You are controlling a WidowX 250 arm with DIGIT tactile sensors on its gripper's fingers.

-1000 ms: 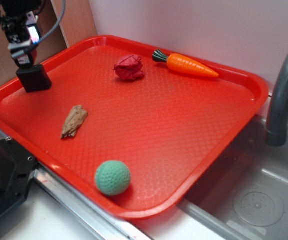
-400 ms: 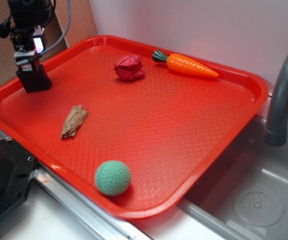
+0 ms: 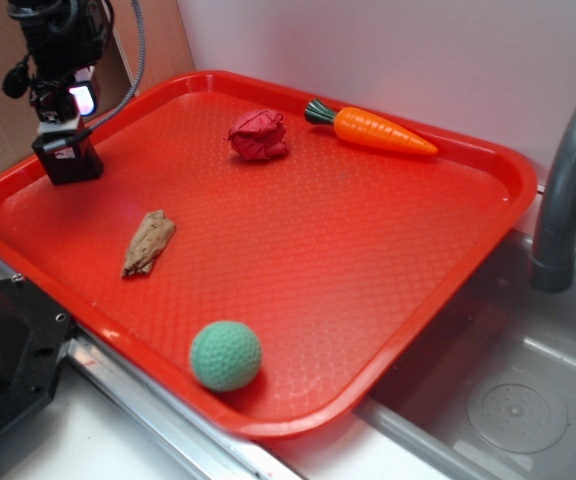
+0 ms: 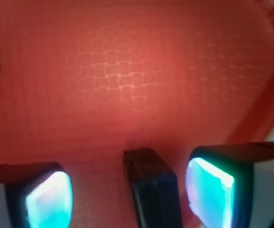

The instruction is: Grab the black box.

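Observation:
I next need to grip opposite sides of the black box (image 3: 71,160) on the red tray to get hold of it.
The black box (image 3: 71,160) is a small matte block resting on the red tray (image 3: 368,250) near its far left corner. My gripper (image 3: 60,138) hangs directly over it and is open. In the wrist view the black box (image 4: 153,190) lies between my two glowing fingertips (image 4: 49,199), nearer the right one, with a gap on each side and no contact showing.
On the tray lie a brown scrap (image 3: 148,242), a green ball (image 3: 226,355), a crumpled red object (image 3: 259,135) and an orange carrot (image 3: 373,129). A grey faucet (image 3: 568,190) and sink stand to the right. The tray rim rises just left of the box.
My gripper has shifted slightly right and lowered until its fingers straddle the black box. The box and the other objects have stayed where they were.

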